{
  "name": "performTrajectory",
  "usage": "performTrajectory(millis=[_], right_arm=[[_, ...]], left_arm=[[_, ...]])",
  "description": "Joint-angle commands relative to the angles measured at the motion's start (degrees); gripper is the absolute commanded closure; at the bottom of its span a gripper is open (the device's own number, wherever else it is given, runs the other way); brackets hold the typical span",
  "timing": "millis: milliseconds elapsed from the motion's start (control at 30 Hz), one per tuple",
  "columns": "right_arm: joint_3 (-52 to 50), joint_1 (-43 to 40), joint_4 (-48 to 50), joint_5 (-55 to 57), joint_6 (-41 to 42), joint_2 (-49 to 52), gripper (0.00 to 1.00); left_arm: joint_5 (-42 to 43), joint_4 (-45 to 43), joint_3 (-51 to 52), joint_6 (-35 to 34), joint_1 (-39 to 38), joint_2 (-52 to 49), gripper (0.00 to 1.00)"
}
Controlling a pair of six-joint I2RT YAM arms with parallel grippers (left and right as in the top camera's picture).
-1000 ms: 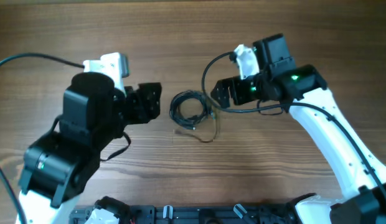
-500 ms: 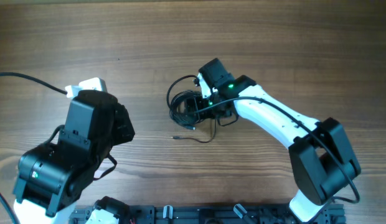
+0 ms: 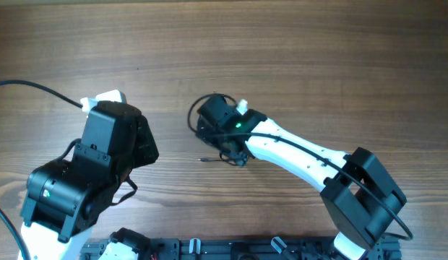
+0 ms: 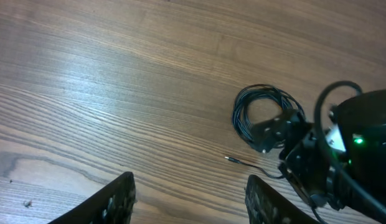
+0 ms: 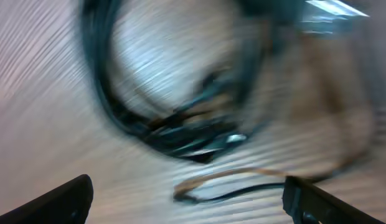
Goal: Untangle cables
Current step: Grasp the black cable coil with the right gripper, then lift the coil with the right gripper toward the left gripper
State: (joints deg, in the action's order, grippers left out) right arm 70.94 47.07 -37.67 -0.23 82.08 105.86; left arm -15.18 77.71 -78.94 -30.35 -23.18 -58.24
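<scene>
My right gripper grabs the cable coil's side farther from my left gripper next, which leaves opposite loops free.
The cable [image 3: 198,130] is a thin dark coil near the table's middle, with a loose plug end [image 3: 204,159] trailing toward the front. It also shows in the left wrist view [image 4: 255,112] and, blurred, in the right wrist view [image 5: 143,124]. My right gripper [image 3: 222,141] hangs directly over the coil with its fingers open [image 5: 193,202]; the loose end lies between them, and nothing is gripped. My left gripper [image 3: 149,141] is open and empty [image 4: 192,199], well to the left of the coil.
Thick black arm wires run from the left edge [image 3: 36,85] to the left gripper and along the right arm [image 3: 209,96]. A black rail [image 3: 224,249] lies along the table's front edge. The wooden table [image 3: 318,58] stretches behind.
My right arm has swung left and down onto the coil, now covering much of it. My left arm has drawn back to the left, away from the coil.
</scene>
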Motion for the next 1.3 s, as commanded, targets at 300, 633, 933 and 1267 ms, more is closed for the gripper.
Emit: performTrajectory(millis=[300, 633, 933, 1267], right_arm=[[-0.2, 0.0, 0.4, 13.1, 4.9, 7.4, 0.18], [4.1, -2.2, 3.2, 12.0, -23.6, 5.4, 0.95], [7.4, -3.5, 0.5, 17.2, -58.6, -21.3, 0.96], [7.4, -3.5, 5.0, 17.4, -59.6, -39.0, 0.95]], left_arm=[[-0.9, 0.2, -0.6, -0.6, 0.2, -0.1, 0.41], [-0.9, 0.2, -0.6, -0.6, 0.2, -0.1, 0.41], [9.9, 0.0, -0.6, 0.2, 0.2, -0.1, 0.16], [20.1, -12.5, -0.6, 5.6, 0.2, -0.1, 0.06]])
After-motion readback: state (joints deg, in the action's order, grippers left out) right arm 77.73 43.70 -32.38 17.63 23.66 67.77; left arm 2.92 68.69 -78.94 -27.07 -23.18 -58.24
